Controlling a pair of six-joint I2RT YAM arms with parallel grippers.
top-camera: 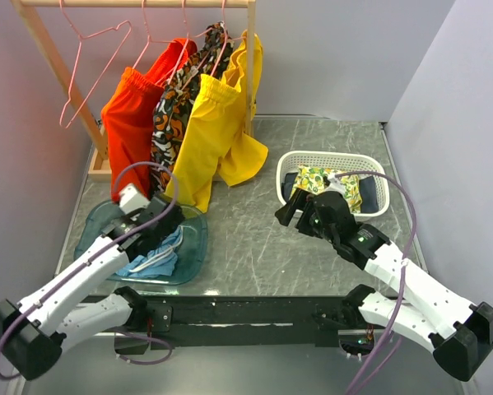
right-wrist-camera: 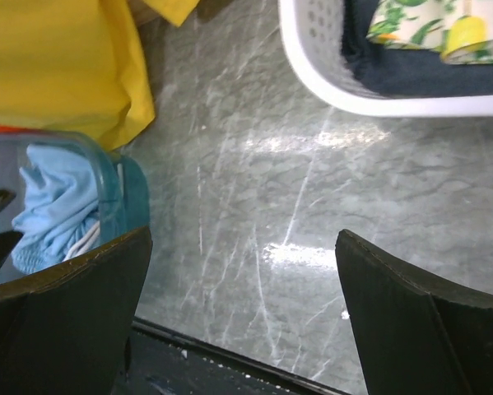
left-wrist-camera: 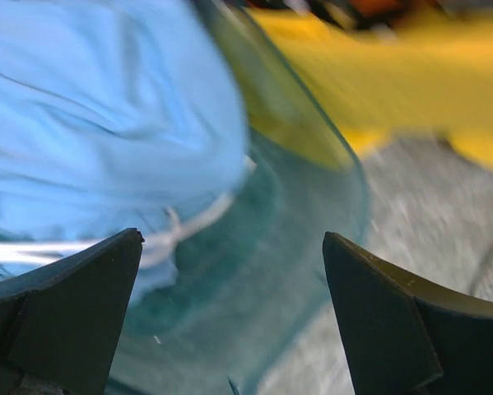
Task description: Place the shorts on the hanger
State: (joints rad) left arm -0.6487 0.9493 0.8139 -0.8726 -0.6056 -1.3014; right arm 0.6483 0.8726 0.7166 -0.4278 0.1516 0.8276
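Note:
The left gripper should next grab the sky-blue shorts by a fold clear of the drawstring [top-camera: 162,246] [left-wrist-camera: 169,146], which leaves the drawstring side to the right gripper, so the shorts can be hung.
The sky-blue shorts [top-camera: 154,257] lie crumpled in a teal glass tray [top-camera: 193,243] at the front left. They fill the upper left of the left wrist view [left-wrist-camera: 98,132], white drawstring showing, and appear in the right wrist view [right-wrist-camera: 57,202]. My left gripper [top-camera: 165,222] is open, just above the tray beside the shorts, holding nothing. The empty pink hanger [top-camera: 94,62] hangs at the left of the wooden rack. My right gripper [top-camera: 289,210] is open and empty over bare table, left of the basket.
Orange [top-camera: 131,115], patterned [top-camera: 176,107] and yellow shorts [top-camera: 209,132] hang on pink hangers from the rack [top-camera: 250,58]. A white basket [top-camera: 369,206] at right holds yellow-green patterned cloth [top-camera: 328,181] on dark fabric. Grey walls stand on both sides.

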